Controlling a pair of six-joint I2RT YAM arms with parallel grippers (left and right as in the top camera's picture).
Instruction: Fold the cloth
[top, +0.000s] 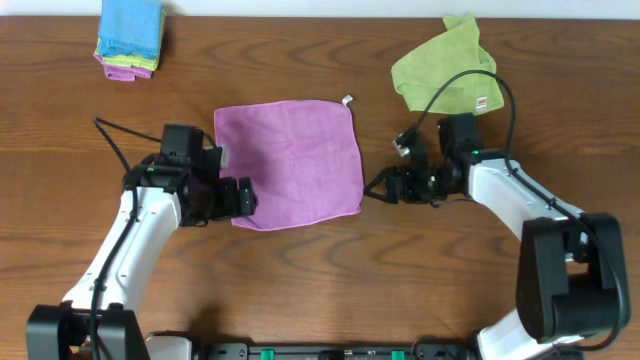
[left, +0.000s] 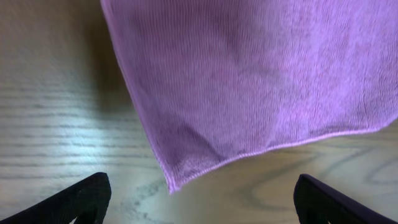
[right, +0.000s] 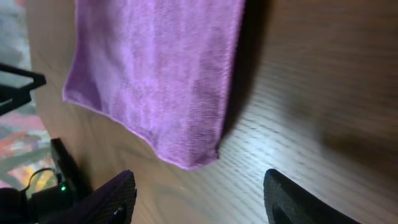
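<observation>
My left gripper needs to come down first and then close on the purple cloth (top: 291, 163), because its fingers are still above its near corner (top: 238, 225), which is flat on the table.
The purple cloth (top: 291, 163) lies flat and unfolded on the wooden table, its small white tag (top: 347, 100) at the far right corner. My left gripper (top: 238, 198) is open and empty just off the cloth's near left corner, which shows in the left wrist view (left: 180, 174). My right gripper (top: 374, 190) is open and empty just off the near right corner, which shows in the right wrist view (right: 196, 158). Neither gripper touches the cloth.
A green cloth (top: 445, 78) with a white tag lies crumpled at the back right, behind my right arm. A blue folded stack of cloths (top: 131, 35) sits at the back left corner.
</observation>
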